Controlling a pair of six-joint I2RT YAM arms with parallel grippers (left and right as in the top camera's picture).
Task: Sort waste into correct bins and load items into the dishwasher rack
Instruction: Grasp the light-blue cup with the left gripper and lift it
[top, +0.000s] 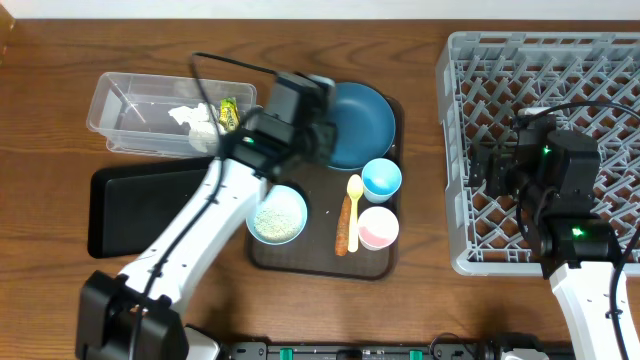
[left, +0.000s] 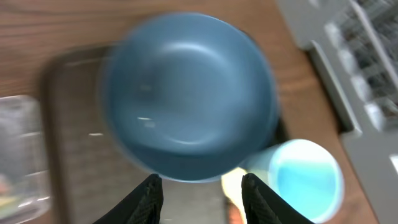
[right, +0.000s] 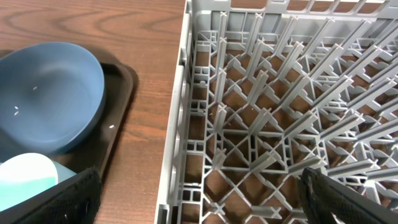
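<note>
The light blue cup should next be pinched by its rim with my left gripper to hand it over. The cup's lower outer side then stays free for my right gripper.
The dark blue plate (top: 365, 120) lies at the back of the brown tray (top: 320, 255); it fills the left wrist view (left: 186, 93). My left gripper (top: 322, 140) hovers open and empty at the plate's near-left rim (left: 202, 190). The light blue cup (top: 381, 178), pink cup (top: 378, 227), pale yellow spoon (top: 354, 187), orange carrot piece (top: 346, 236) and white bowl (top: 277, 215) holding rice sit on the tray. My right gripper (top: 488, 165) is open and empty over the left edge of the grey dishwasher rack (top: 560, 70), as the right wrist view (right: 199, 208) shows.
The clear tub (top: 135, 105) at the back left holds a white tissue (top: 195, 118) and the green-yellow wrapper (top: 228, 110). The shallow black bin (top: 130, 215) lies in front of it. Bare wood separates the tray from the rack (right: 261, 112).
</note>
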